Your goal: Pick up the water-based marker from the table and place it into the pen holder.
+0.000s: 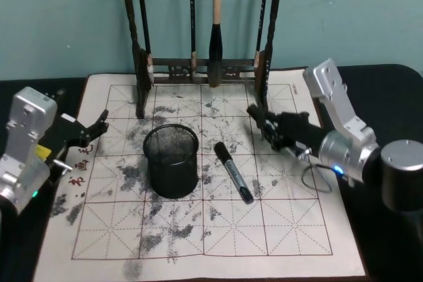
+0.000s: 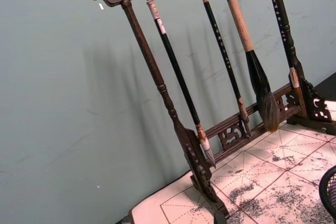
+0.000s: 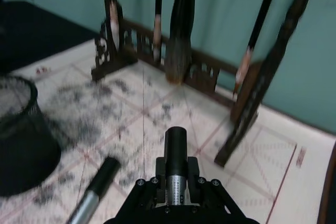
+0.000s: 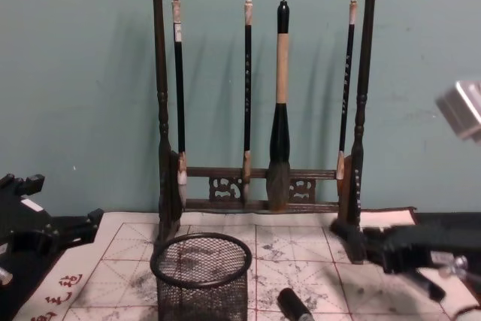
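Observation:
My right gripper already holds a marker [image 3: 176, 153] and should carry it over to the pen holder [image 3: 23, 145] next, so that the water-based marker stands in the pen holder.
One water-based marker [image 1: 233, 172], grey-bodied with a black cap, lies flat on the table [image 1: 218, 236] just right of the pen holder [image 1: 172, 160], a black mesh cup standing upright. The chest view shows the holder [image 4: 201, 276] with the marker's cap [image 4: 294, 306] beside it. My right gripper [image 1: 262, 125] hovers closed on a second marker, a short way behind and to the right of the marker on the table, its fingers pointing toward the rack. In the right wrist view the marker [image 3: 94, 195] on the table lies low, with the holder [image 3: 21, 140] beyond it. My left gripper [image 1: 100, 125] stays open over the mat's left edge.
A tall dark wooden brush rack [image 1: 205, 67] with several hanging brushes stands along the mat's far edge, close behind my right gripper. A thin looped cable [image 1: 316, 179] hangs below the right wrist. The mat's nearest row of squares carries only ink stains.

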